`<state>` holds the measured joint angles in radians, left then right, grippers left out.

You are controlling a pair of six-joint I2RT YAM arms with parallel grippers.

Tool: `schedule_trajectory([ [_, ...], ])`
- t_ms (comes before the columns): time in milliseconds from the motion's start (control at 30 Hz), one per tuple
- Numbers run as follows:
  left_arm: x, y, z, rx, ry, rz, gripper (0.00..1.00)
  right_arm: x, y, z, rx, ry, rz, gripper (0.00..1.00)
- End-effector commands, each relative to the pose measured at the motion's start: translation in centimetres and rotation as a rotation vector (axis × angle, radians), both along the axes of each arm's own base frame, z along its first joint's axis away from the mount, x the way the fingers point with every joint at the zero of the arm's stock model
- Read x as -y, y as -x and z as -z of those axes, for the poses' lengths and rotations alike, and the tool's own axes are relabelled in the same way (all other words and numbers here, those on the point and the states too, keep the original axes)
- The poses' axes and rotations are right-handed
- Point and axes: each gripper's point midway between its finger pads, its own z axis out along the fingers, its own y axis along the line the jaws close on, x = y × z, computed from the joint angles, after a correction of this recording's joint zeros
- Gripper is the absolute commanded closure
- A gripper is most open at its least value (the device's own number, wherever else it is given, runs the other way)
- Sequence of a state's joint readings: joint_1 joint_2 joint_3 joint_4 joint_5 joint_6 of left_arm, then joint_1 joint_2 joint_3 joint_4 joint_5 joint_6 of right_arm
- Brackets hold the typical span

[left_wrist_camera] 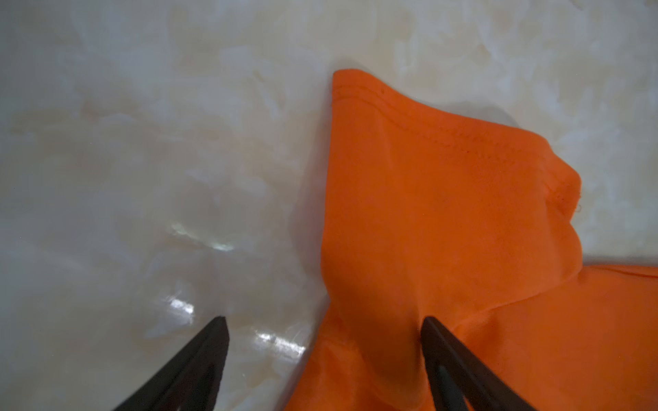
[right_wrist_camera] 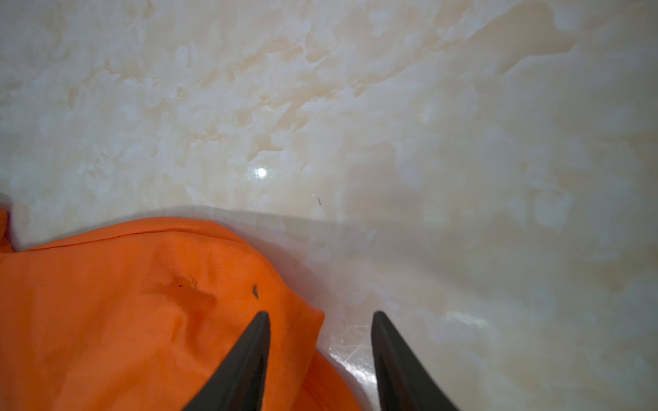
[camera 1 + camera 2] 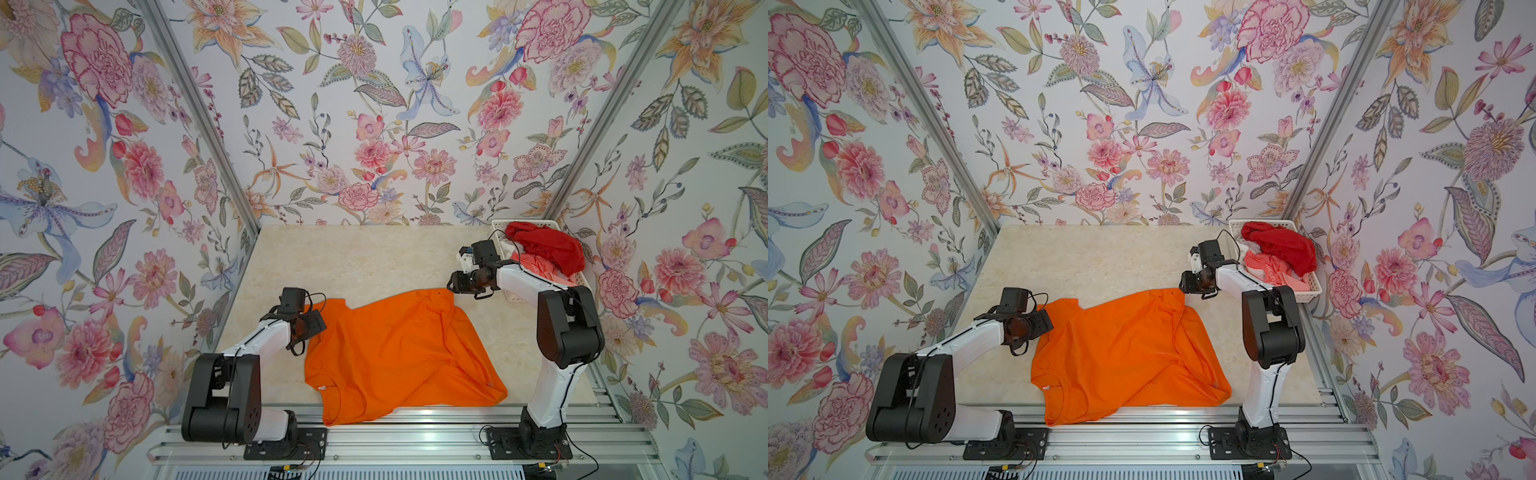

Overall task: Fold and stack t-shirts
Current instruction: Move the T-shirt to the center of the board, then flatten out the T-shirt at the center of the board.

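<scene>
The orange t-shirt has to be stretched and laid flat for folding, so my right gripper needs to grab its far corner next, opposite its far sleeve.
The orange t-shirt (image 3: pixel 399 353) (image 3: pixel 1125 353) lies crumpled but spread on the marble table, its white neck label (image 3: pixel 321 387) near the front left. My left gripper (image 3: pixel 309 326) (image 1: pixel 324 318) stands open over the shirt's far left sleeve (image 1: pixel 427 170), one finger above cloth and one above bare table. Over the far right corner (image 2: pixel 142 302) my right gripper (image 3: pixel 457 284) (image 2: pixel 320 313) is open too, holding nothing. A deep red t-shirt (image 3: pixel 544 245) and a coral-pink one (image 3: pixel 540 270) sit heaped in the basket.
The white slotted basket (image 3: pixel 1308 291) stands at the table's far right, beside my right arm. The orange shirt's front hem hangs over the table edge onto the aluminium rails (image 3: pixel 415 440). Floral walls enclose the table (image 3: pixel 353 257) on three sides.
</scene>
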<state>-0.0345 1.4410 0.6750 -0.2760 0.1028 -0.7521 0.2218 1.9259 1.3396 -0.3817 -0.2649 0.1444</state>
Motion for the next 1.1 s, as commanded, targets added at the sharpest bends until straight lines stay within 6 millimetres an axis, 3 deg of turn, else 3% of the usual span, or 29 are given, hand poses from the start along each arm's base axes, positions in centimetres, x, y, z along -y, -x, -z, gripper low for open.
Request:
schedule_trajectory([
  [0,-0.3,-1.8,0.9,0.023,0.060,-0.035,0.15,-0.1,0.7,-0.5,-0.001,-0.016,-0.025,0.51],
  [233,0.2,-4.0,2.9,0.016,0.171,-0.053,0.24,0.1,0.9,1.4,-0.072,-0.089,-0.016,0.52],
  [433,1.8,-4.6,4.0,0.004,0.256,-0.011,0.41,-0.6,1.3,2.6,-0.121,-0.202,-0.015,0.52],
  [533,2.5,-4.8,4.5,0.000,0.288,0.007,0.55,-1.0,1.2,3.8,-0.169,-0.248,-0.012,0.52],
  [600,2.7,-4.8,4.7,-0.001,0.299,0.017,0.74,-2.1,1.2,4.2,-0.205,-0.333,-0.026,0.52],
  [667,2.8,-4.9,4.5,0.006,0.301,0.025,0.88,-3.4,1.1,4.3,-0.221,-0.411,-0.043,0.52],
  [767,2.7,-5.0,4.0,0.021,0.292,0.032,0.96,-4.9,1.3,4.6,-0.244,-0.455,-0.072,0.54],
  [833,2.6,-5.2,3.4,0.041,0.280,0.040,1.00,-5.1,1.1,4.9,-0.234,-0.417,-0.074,0.63],
  [933,2.1,-5.6,1.8,0.086,0.238,0.054,1.00,-4.9,0.4,4.5,-0.174,-0.331,-0.080,1.00],
  [1067,1.0,-7.1,-3.2,0.219,0.134,0.090,1.00,-3.4,-1.2,1.4,0.005,-0.116,-0.089,1.00],
])
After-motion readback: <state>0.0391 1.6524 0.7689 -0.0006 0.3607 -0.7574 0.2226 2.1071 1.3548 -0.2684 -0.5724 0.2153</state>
